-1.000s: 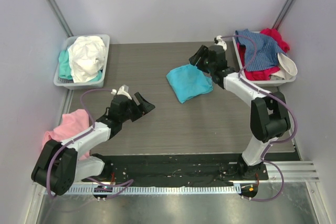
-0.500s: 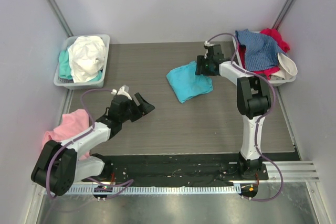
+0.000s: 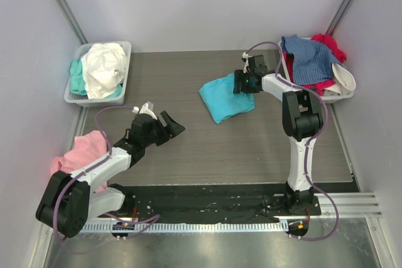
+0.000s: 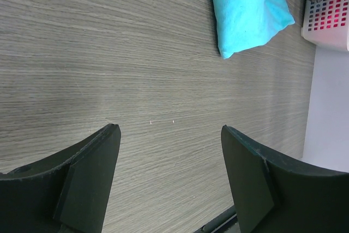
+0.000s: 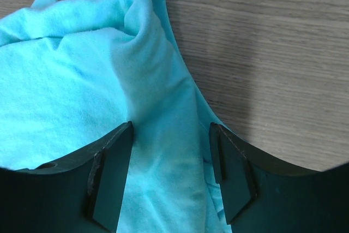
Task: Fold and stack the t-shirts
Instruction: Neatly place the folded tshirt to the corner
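The folded turquoise t-shirt needs to slide over for stacking, so my right gripper should next grab the raised fold along its edge (image 5: 170,130).
A bright turquoise t-shirt (image 3: 225,97) lies loosely folded on the table, right of centre. My right gripper (image 3: 244,86) hangs over its right edge. In the right wrist view the right gripper (image 5: 170,135) is open, and its fingers straddle a raised fold of the turquoise t-shirt (image 5: 82,80) without pinching it. My left gripper (image 3: 172,125) is open above bare table at the lower left, well away from the cloth. The left wrist view shows the left gripper (image 4: 170,132) with nothing between its fingers and the turquoise t-shirt (image 4: 248,9) far ahead.
A grey tray (image 3: 73,97) at the back left holds white and mint t-shirts (image 3: 103,67). A tray (image 3: 339,97) at the back right holds blue and red t-shirts (image 3: 311,61). A pink t-shirt (image 3: 81,152) lies beside my left arm. Walls close in both sides.
My right arm has straightened up and swung its gripper from behind the turquoise t-shirt down over its right edge. The left arm has not moved.
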`<state>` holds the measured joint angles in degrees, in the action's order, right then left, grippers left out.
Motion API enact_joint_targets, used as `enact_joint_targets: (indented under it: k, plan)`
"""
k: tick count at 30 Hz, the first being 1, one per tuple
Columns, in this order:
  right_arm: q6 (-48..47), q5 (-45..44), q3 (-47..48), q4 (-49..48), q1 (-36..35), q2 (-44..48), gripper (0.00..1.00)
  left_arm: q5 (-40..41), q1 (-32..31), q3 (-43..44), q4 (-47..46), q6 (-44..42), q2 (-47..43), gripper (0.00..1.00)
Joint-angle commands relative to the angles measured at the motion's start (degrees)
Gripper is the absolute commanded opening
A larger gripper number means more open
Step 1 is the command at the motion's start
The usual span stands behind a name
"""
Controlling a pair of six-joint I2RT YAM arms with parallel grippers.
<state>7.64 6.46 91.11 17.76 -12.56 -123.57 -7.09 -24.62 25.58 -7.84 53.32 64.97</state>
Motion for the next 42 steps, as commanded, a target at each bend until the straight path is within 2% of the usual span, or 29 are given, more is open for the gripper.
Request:
enact_joint_targets:
  k: [1, 9, 11, 12, 13, 15, 16, 22, 29, 42]
  plan:
    - [-2.2, 4.2, 4.2, 2.6, 0.5, -2.4, 0.65, 0.1, -0.1, 1.1, 0.0, -1.1, -1.0, 0.79]
    - [-5.8, 13.2, 10.0, 10.8, 0.7, -9.9, 0.63, 0.4, -0.2, 0.4, -0.5, -0.7, -1.2, 0.79]
    - [-6.1, 15.3, 10.3, 11.7, 0.7, -10.7, 0.58, 0.5, -0.2, 0.3, -0.5, -0.6, -1.2, 0.79]
    - [-6.3, 15.7, 10.9, 12.0, 0.7, -11.8, 0.51, 0.5, -0.2, 0.3, -0.5, -0.5, -1.1, 0.79]
    - [-6.1, 15.9, 11.2, 12.3, 0.7, -12.2, 0.32, 0.5, -0.2, 0.3, -0.5, -0.5, -1.2, 0.79]
    - [-5.4, 16.6, 11.7, 12.6, 0.7, -13.3, 0.16, 0.7, -0.1, -0.1, -0.5, -0.3, -1.3, 0.79]
    - [-4.9, 16.7, 11.9, 12.7, 0.6, -13.6, 0.01, 0.7, -0.1, -0.1, -0.5, -0.3, -1.5, 0.79]
    - [2.3, 17.2, 12.6, 8.8, 0.6, -14.6, 0.01, 1.3, -0.1, -1.0, -0.4, -0.1, -2.1, 0.79]
    - [10.1, 7.2, 16.5, 4.7, 1.1, -15.8, 0.01, 2.0, -0.1, -1.5, 0.3, 0.0, -3.4, 0.79]
    - [15.1, -8.5, 23.8, 3.3, 5.1, -20.0, 0.01, 3.1, -0.1, -2.6, 1.8, 0.4, -5.0, 0.79]
